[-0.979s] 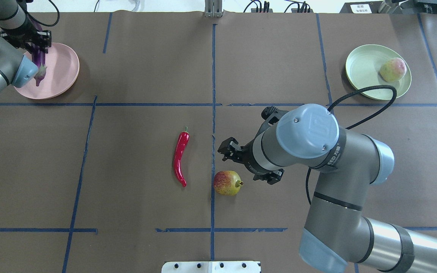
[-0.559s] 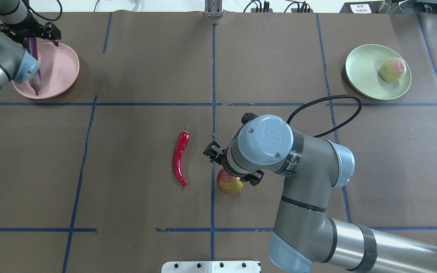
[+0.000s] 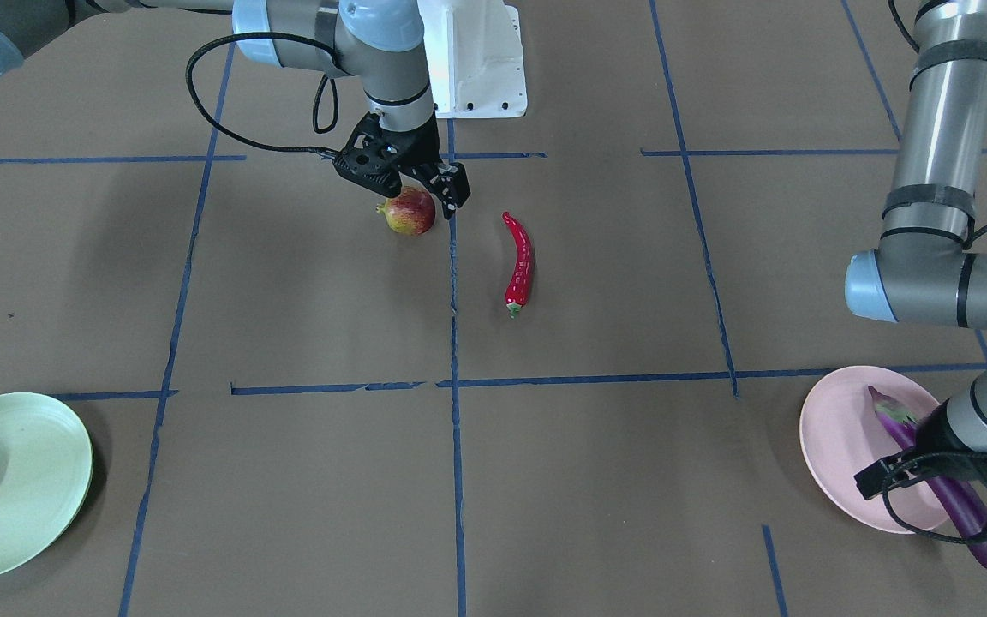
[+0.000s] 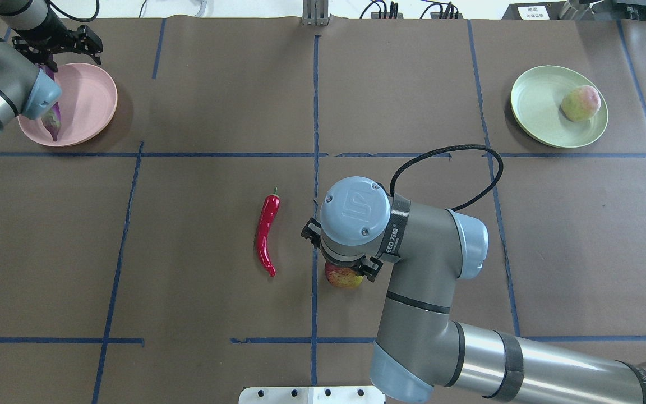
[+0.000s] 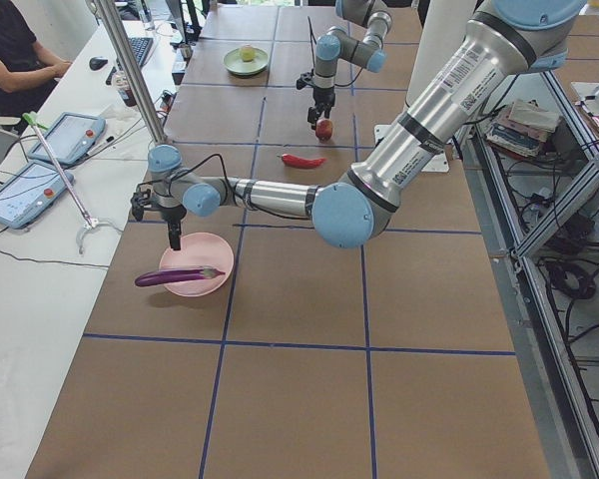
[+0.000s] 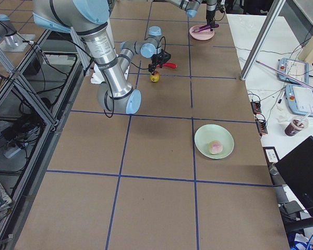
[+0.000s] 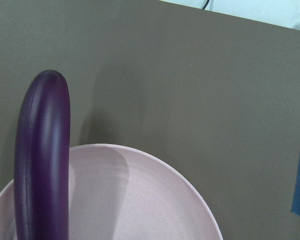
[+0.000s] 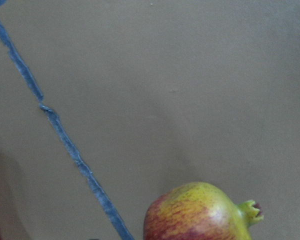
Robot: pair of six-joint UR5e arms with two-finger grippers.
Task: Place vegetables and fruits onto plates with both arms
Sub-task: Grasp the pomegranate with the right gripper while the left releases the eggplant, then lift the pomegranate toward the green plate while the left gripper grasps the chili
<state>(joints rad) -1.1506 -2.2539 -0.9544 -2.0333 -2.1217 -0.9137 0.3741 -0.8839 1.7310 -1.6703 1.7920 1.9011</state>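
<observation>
The fruit has its wide middle [image 3: 410,214] below my right gripper's fingers, which are by the fruit's top [image 3: 414,192]. My right gripper should go lower before it closes on the fruit.
The purple eggplant [image 3: 896,420] lies on the pink plate [image 3: 836,446], with its blunt end over the rim; it also shows in the left wrist view [image 7: 42,160]. My left gripper [image 3: 943,504] is open just above it, not holding it. The red chili pepper [image 4: 266,230] lies on the table near the centre. My right gripper [image 3: 415,193] is open, its fingers straddling the top of the red and yellow-green fruit [image 3: 410,216], which sits on the table. The pale green fruit [image 4: 581,102] rests on the green plate [image 4: 539,101].
Blue tape lines cross the brown table cover [image 4: 312,140]. The white base block [image 3: 472,60] stands at the robot's edge. An operator's bench with tablets [image 5: 25,190] runs along the far side, past the pink plate.
My left gripper let go of the eggplant and drew back toward the far edge; the eggplant now rests on the pink plate. My right arm swung left and came over the red and yellow-green fruit.
</observation>
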